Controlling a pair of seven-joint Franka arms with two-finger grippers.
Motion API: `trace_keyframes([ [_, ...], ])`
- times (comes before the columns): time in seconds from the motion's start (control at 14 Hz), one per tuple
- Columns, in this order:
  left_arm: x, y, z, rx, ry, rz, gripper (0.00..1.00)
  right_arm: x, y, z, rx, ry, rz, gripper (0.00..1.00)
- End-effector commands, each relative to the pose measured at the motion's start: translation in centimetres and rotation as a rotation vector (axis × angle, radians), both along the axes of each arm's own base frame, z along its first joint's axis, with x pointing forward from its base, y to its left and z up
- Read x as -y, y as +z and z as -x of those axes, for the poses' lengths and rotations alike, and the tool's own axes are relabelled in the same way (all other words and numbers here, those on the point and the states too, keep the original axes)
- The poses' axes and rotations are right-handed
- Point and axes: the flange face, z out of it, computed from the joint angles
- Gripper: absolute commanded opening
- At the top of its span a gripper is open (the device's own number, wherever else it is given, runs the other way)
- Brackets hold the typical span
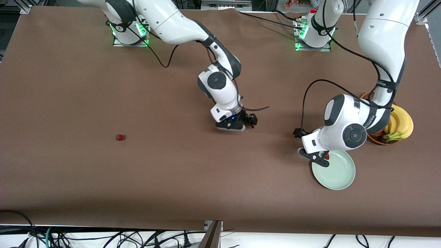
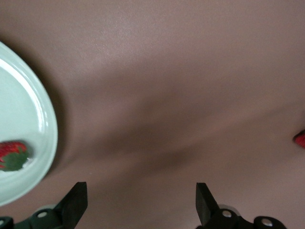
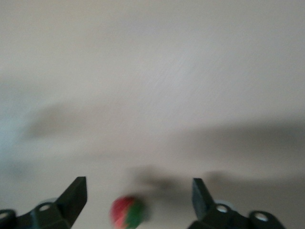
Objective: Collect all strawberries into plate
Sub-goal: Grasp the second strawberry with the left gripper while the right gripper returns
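Observation:
The strawberry should go into the pale mint-green plate, so my right gripper next has to grab it with one finger on its red body (image 3: 121,210) and the other on its green leaves.
The pale mint-green plate (image 1: 336,172) lies near the left arm's end of the table. One strawberry (image 1: 326,156) lies in it by the rim and also shows in the left wrist view (image 2: 12,155), on the plate (image 2: 28,114). My left gripper (image 1: 317,156) (image 2: 141,200) is open and empty, low over the table at the plate's edge. My right gripper (image 1: 238,126) (image 3: 139,198) is open over the table's middle. A second strawberry (image 3: 127,212) sits between its fingers, untouched; the front view hides it. A third strawberry (image 1: 120,137) lies toward the right arm's end.
A brown wicker basket (image 1: 377,138) with yellow bananas (image 1: 399,124) stands by the plate, partly under the left arm. A red bit (image 2: 300,139) shows at the edge of the left wrist view. Cables hang over the table's front edge.

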Motion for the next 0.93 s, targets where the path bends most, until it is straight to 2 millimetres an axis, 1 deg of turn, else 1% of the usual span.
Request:
trace_keyframes([
  [0.0, 2.1, 0.1, 1.3, -0.029, 0.124, -0.007, 1.0, 7.7, 4.1, -5.6, -0.032, 0.118, 0.067, 1.0],
  [0.07, 3.7, 0.1, 1.6, -0.025, 0.156, 0.002, 1.0, 10.5, 4.9, -7.0, -0.059, 0.161, 0.103, 1.0],
  [0.14, 5.6, 0.1, 2.2, -0.023, 0.215, -0.004, 1.0, 13.9, 5.3, -8.5, -0.093, 0.204, 0.135, 1.0],
  [0.21, 7.6, -0.3, 2.9, -0.023, 0.279, -0.024, 1.0, 17.3, 5.0, -9.7, -0.14, 0.241, 0.174, 1.0],
  [0.28, 9.9, -1.0, 4.1, -0.013, 0.337, -0.05, 1.0, 20.9, 4.6, -10.8, -0.188, 0.261, 0.213, 1.0],
  [0.36, 11.5, -1.8, 4.9, 0.0, 0.416, -0.056, 1.0, 24.2, 4.1, -11.5, -0.236, 0.261, 0.249, 1.0],
  [0.5, 15.2, -3.1, 6.9, 0.033, 0.595, -0.051, 1.0, 29.9, 3.6, -12.2, -0.31, 0.322, 0.317, 1.0],
  [0.57, 16.4, -3.7, 7.5, 0.043, 0.679, -0.044, 1.0, 32.8, 2.8, -12.3, -0.349, 0.34, 0.347, 1.0],
  [0.64, 17.8, -4.3, 8.7, 0.026, 0.741, -0.065, 1.0, 35.7, 2.1, -12.3, -0.372, 0.336, 0.37, 1.0],
  [0.71, 20.0, -4.7, 10.8, 0.012, 0.785, -0.094, 1.0, 38.6, 1.3, -12.2, -0.389, 0.336, 0.392, 1.0],
  [0.78, 21.1, -5.0, 11.3, 0.007, 0.835, -0.1, 1.0, 41.4, 0.4, -12.1, -0.391, 0.351, 0.404, 1.0],
  [0.85, 21.7, -5.1, 11.4, 0.01, 0.856, -0.092, 1.0, 43.2, -0.3, -11.7, -0.375, 0.387, 0.405, 1.0],
])
